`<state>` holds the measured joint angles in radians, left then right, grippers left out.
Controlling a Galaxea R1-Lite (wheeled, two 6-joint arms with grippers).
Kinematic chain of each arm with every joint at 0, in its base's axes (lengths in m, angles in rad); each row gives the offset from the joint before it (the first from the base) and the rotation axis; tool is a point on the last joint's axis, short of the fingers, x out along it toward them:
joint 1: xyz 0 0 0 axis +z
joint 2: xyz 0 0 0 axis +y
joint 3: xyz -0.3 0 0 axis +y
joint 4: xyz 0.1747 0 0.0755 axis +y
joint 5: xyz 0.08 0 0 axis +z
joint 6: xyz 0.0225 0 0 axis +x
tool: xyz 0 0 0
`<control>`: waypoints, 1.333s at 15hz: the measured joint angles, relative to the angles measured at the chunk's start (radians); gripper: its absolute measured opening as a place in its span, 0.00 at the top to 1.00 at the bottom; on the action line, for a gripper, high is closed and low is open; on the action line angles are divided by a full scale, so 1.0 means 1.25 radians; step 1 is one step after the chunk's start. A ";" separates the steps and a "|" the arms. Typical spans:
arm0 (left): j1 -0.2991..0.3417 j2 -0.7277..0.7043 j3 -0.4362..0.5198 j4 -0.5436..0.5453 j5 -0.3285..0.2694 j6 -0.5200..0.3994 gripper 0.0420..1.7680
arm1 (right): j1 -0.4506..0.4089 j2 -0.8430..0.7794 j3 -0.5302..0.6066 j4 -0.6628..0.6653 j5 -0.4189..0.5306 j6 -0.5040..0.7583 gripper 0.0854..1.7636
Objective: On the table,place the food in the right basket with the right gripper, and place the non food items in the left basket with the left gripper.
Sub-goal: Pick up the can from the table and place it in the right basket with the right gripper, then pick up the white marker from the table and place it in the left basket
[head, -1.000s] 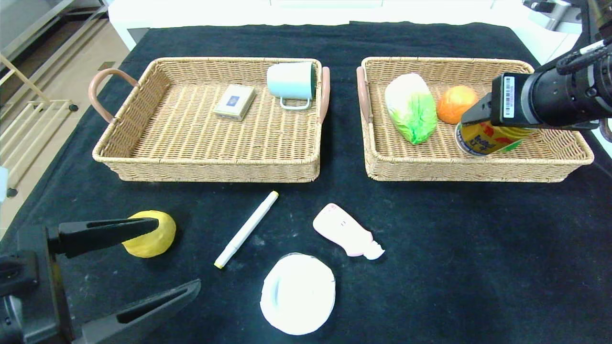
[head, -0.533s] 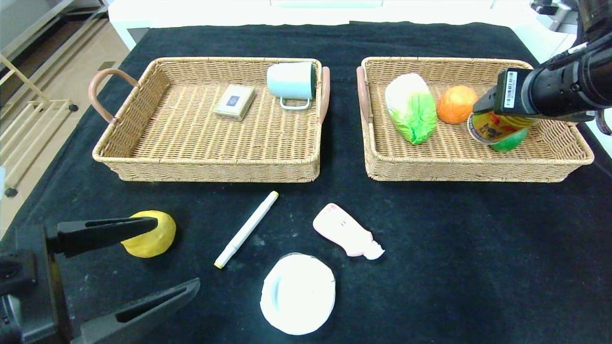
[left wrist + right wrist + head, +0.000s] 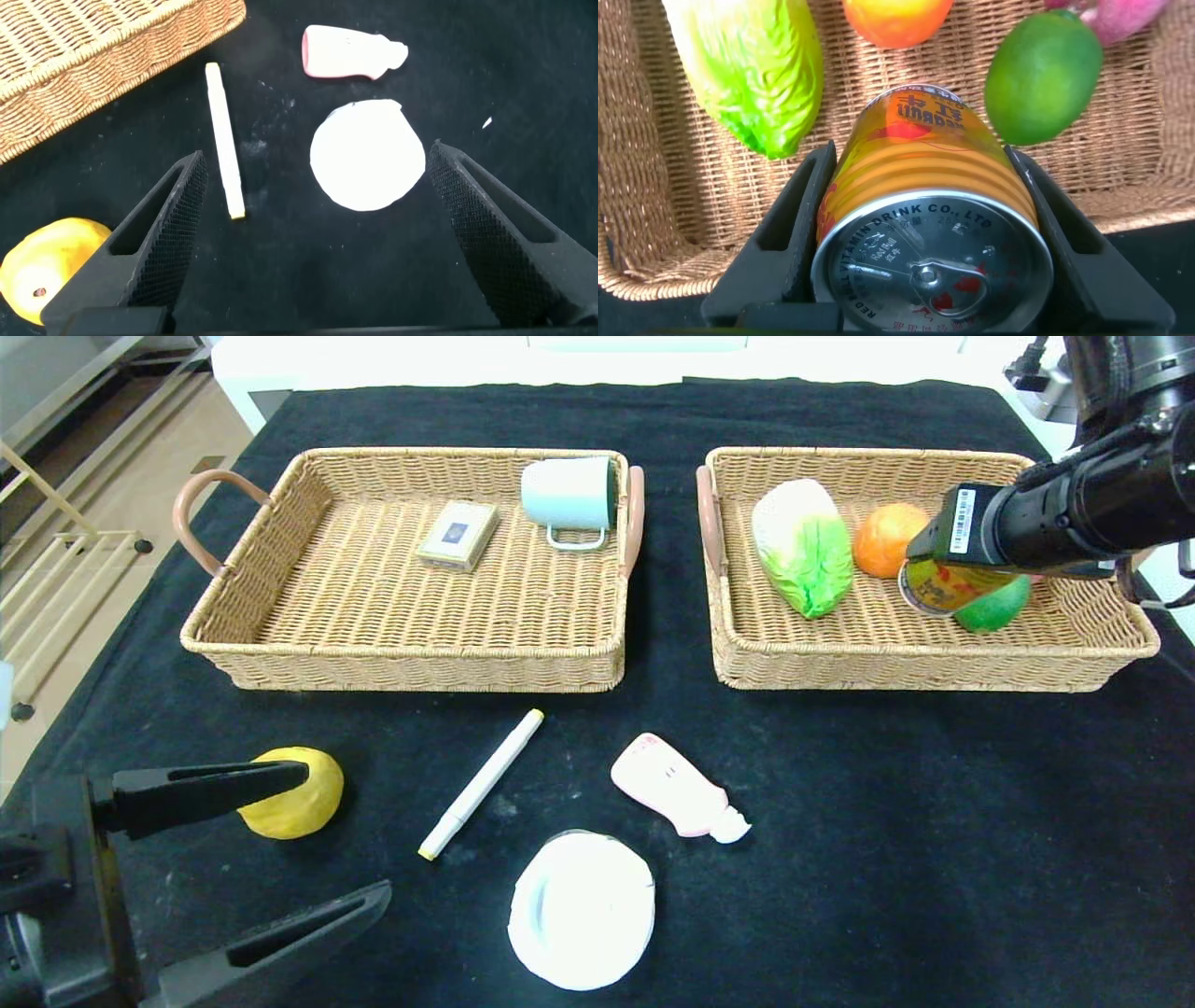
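Observation:
The left gripper grabs the white marker pen by the middle of its body (image 3: 482, 785) (image 3: 225, 140) next, since the pen stretches long and thin between its yellow ends.
My right gripper (image 3: 934, 574) (image 3: 917, 157) is shut on the gold-and-red drink can (image 3: 936, 591) (image 3: 924, 224), holding it on its side low over the right basket (image 3: 934, 672). The napa cabbage (image 3: 803, 546) (image 3: 757, 65) lies in that basket. On the black table (image 3: 934, 821), my left gripper (image 3: 344, 831) (image 3: 316, 154) hangs open at the near left, beside the yellow fruit (image 3: 299, 798) (image 3: 47, 271). To the right of it lie the white marker (image 3: 481, 784) (image 3: 222, 135), the pink bottle (image 3: 674, 787) (image 3: 350, 51) and the white dish (image 3: 581, 910) (image 3: 366, 156). The left basket (image 3: 411, 667) stands behind them.
An orange (image 3: 882, 537) and a green lime (image 3: 994, 607) lie in the right basket close to the can. A pale mug (image 3: 569, 495) on its side and a small box (image 3: 457, 534) lie in the left basket. The table's left edge drops to the floor.
My right gripper has carried the can a little farther back over the right basket, uncovering the green lime. The left gripper and the things on the table have not moved.

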<state>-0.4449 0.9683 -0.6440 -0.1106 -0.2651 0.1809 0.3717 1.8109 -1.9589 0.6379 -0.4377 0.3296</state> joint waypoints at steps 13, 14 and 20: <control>0.001 0.000 0.001 0.000 0.000 0.002 0.03 | 0.006 0.011 0.000 -0.033 0.002 -0.022 0.13; 0.001 0.000 0.001 0.000 0.000 0.002 0.03 | 0.008 0.007 0.003 -0.032 0.002 -0.023 0.12; 0.001 0.004 -0.001 0.000 0.000 0.001 0.03 | 0.038 -0.052 0.080 -0.034 0.014 -0.026 0.07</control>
<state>-0.4434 0.9732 -0.6451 -0.1111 -0.2655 0.1817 0.4189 1.7457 -1.8587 0.5960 -0.4204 0.2972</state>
